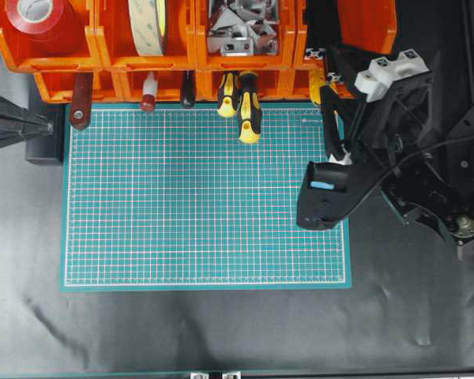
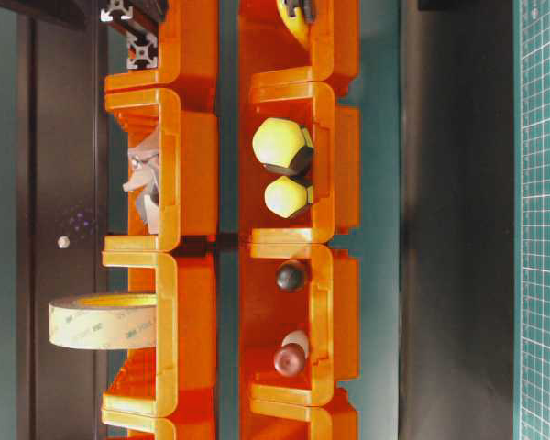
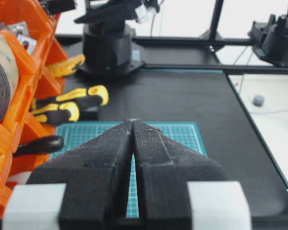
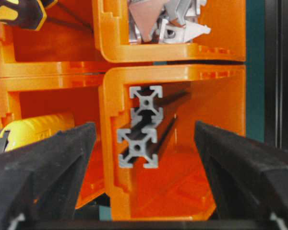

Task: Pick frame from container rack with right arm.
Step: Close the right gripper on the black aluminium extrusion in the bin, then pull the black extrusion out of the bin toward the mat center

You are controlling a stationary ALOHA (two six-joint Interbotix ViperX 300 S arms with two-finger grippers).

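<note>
My right gripper grabs the lower black frame by its silver slotted end next, to pick a frame out of the container rack.
Two black frames with silver slotted end faces lie stacked in one bin of the orange container rack, against its left wall: an upper frame and a lower frame. My right gripper faces that bin's mouth and is open. Its fingers stand wide to either side of the lower frame's end and touch nothing. From overhead the right gripper points at the rack's right end. The left gripper is shut and empty to the left of the green mat.
Yellow-and-black screwdriver handles and other tool handles stick out of the lower bins over the mat's far edge. Upper bins hold red tape, a tape roll and metal brackets. A yellow handle lies in the bin left of the frames.
</note>
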